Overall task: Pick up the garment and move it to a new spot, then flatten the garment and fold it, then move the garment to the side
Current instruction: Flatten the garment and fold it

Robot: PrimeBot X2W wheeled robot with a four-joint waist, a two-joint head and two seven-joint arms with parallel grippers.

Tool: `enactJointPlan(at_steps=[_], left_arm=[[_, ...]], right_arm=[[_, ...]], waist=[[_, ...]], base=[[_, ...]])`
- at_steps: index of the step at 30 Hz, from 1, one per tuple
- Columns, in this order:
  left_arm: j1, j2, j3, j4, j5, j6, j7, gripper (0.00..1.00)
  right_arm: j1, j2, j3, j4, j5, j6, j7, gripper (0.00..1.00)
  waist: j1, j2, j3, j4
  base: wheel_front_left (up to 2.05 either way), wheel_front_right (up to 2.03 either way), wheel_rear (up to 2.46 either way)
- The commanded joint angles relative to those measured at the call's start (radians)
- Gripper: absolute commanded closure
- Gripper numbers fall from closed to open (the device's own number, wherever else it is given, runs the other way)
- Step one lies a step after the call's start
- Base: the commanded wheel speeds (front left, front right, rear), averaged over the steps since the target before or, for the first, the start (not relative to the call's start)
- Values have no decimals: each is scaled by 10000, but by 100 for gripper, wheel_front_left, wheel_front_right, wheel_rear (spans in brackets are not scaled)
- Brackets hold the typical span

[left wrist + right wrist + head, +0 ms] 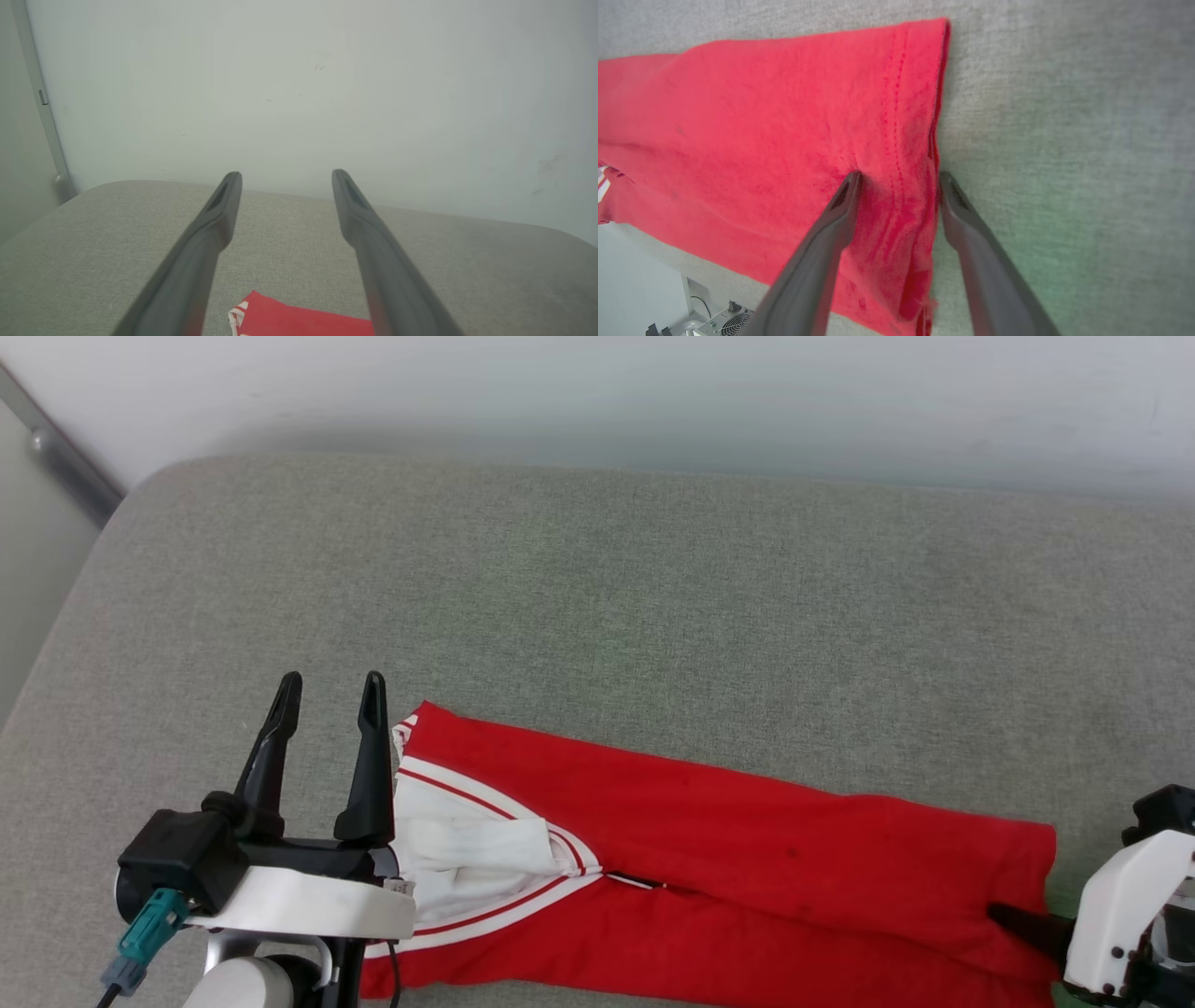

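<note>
The right gripper takes the garment by its stitched hem point(1036, 902) next, where the layers end in an open edge. The red cloth point(773, 840) lies flat.
The garment point(747, 840) lies folded into a long red strip across the near part of the grey cushion point(607, 597), its white sleeve and striped trim at the left end. My left gripper point(332, 679) hovers open and empty just left of the collar end; in the left wrist view the left gripper point(286, 175) points at the wall with a corner of the garment point(289, 319) below it. My right gripper point(900, 176) is open and straddles the garment's point(761, 126) right hem, one finger on the red cloth, the other at its edge. A dark fingertip point(1022, 924) of it touches the hem in the head view.
A pale wall point(597, 392) rises behind the cushion, with a grey pole point(65, 467) at the far left. The cushion's far half and right side are bare fabric. Beyond the cushion's near edge, a fan unit point(724, 319) stands on the floor.
</note>
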Motion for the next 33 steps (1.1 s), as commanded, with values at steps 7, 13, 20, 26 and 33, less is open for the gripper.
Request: enactJointPlan(at_steps=[7,13,20,26,33], left_arm=[[175,144,-38,122,106,154,93,0],[518,222,22,95,23,323,261,0],[754,373,123,-121,1,495,445,0],[812,435,79,-200,73,560,503,0],[811,461,14,-193,90,603,534,0]], right_arm=[[-119,-249,668,8,375,-4,-440,100],[-145,-710,865,-335,454,-4,-736,100],[-134,-1148,-274,-360,224,-4,-539,100],[-377,-1058,-2367,-122,-124,-4,-319,100],[-1009,417,-3798,-116,435,-4,914,100]], waist=[[0,0,-350,-205],[0,0,-779,-536],[0,0,-913,-961],[0,0,-906,-1197],[0,0,-953,-1293]], base=[[0,0,0],[0,0,0],[0,0,0],[0,0,0],[0,0,0]])
